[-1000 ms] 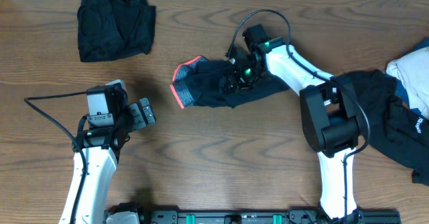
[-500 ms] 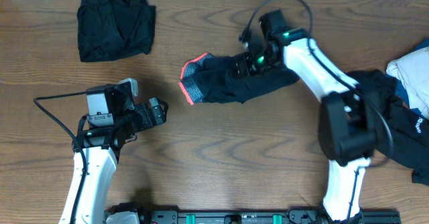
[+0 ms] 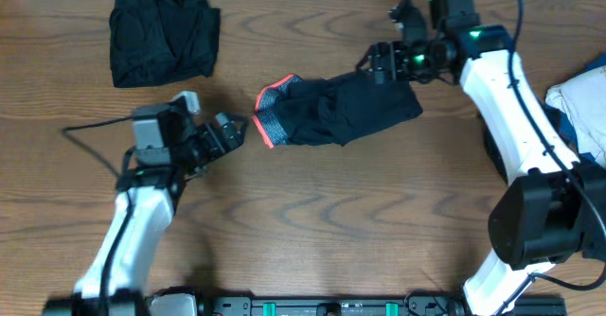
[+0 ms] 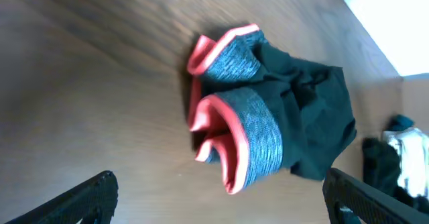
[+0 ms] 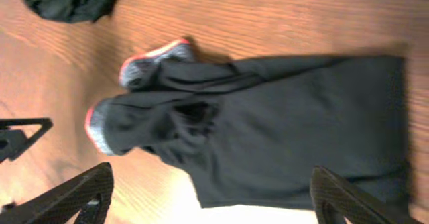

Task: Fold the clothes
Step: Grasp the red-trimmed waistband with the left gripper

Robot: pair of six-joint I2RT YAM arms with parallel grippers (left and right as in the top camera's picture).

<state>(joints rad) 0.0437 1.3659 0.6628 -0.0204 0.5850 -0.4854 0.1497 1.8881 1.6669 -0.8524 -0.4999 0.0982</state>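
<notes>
The coral-red piece of cloth on the black garment has a bunched end. My left gripper should grab the garment by the edge of that piece next, to pull the bunched end out and open for folding.
The clothes piece being handled, a black trouser-like garment (image 3: 336, 113) with a coral-red and grey band (image 4: 234, 127), lies bunched at the table's middle. My left gripper (image 3: 234, 130) stands open just left of the band end, not touching it; in the left wrist view the band end shows between the gripper's fingers. Over the garment's far right corner hovers my right gripper (image 3: 379, 63), open and empty. In the right wrist view the black fabric (image 5: 288, 130) spreads beneath that gripper (image 5: 211, 204).
A crumpled black garment (image 3: 161, 32) lies at the far left corner. More clothes are heaped at the right edge, black (image 3: 559, 169) with a white and blue piece (image 3: 579, 98). The right arm's base (image 3: 540, 226) stands beside that heap.
My right gripper opened, let go of the black garment and drew back up and to the right. My left gripper moved right, toward the coral band end.
</notes>
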